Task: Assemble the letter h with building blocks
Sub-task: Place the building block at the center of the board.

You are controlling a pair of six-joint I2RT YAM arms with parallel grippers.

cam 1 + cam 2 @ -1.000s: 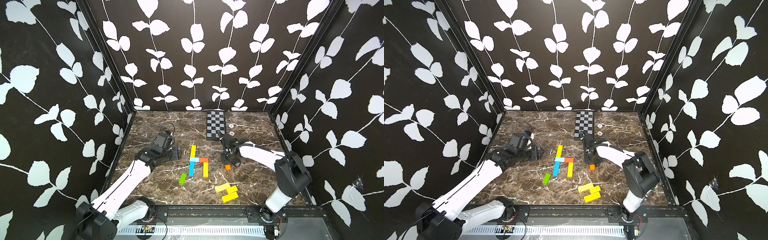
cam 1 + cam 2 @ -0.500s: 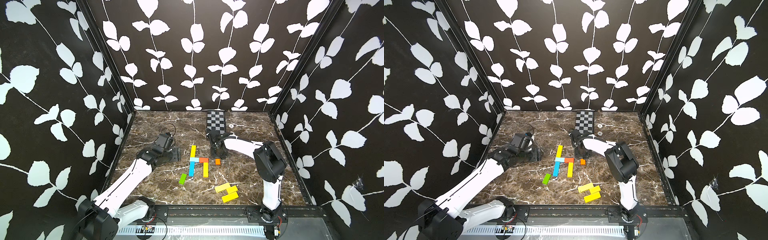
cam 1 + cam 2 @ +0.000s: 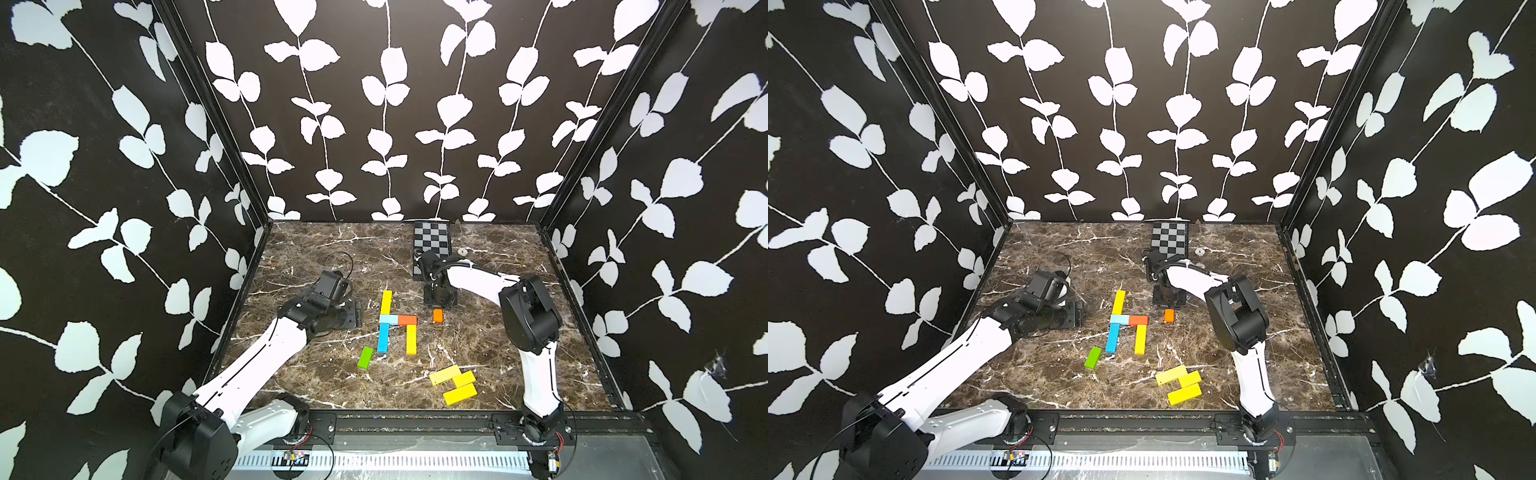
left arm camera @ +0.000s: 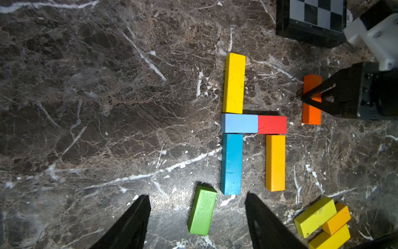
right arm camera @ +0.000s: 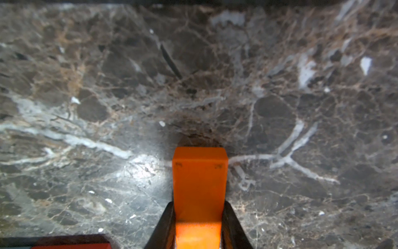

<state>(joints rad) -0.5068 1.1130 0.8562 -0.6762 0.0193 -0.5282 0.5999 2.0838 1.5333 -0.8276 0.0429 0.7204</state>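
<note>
The long orange block is level, low over the marble beside the red-orange block, and would end there, so my right gripper opens now.
Building blocks form a figure mid-table: a long yellow block (image 3: 386, 302), a light blue (image 3: 388, 319) and a red-orange block (image 3: 407, 319) side by side, then a blue (image 3: 383, 338) and an orange-yellow block (image 3: 411, 339) below them. My right gripper (image 5: 199, 215) is shut on a long orange block (image 3: 437, 316) just right of the red-orange one, low over the marble. A green block (image 4: 202, 210) lies loose near the blue block's front end. My left gripper (image 4: 197, 195) is open and holds nothing; it hovers left of the figure.
Three yellow blocks (image 3: 453, 384) lie heaped at the front right. A checkered board (image 3: 432, 241) lies at the back, behind my right wrist, with a small white ring (image 3: 462, 251) beside it. Black leaf-patterned walls close in three sides.
My right gripper has carried the orange block left and back, up to the red-orange block, and its elbow has swung in. The left arm has hardly moved.
</note>
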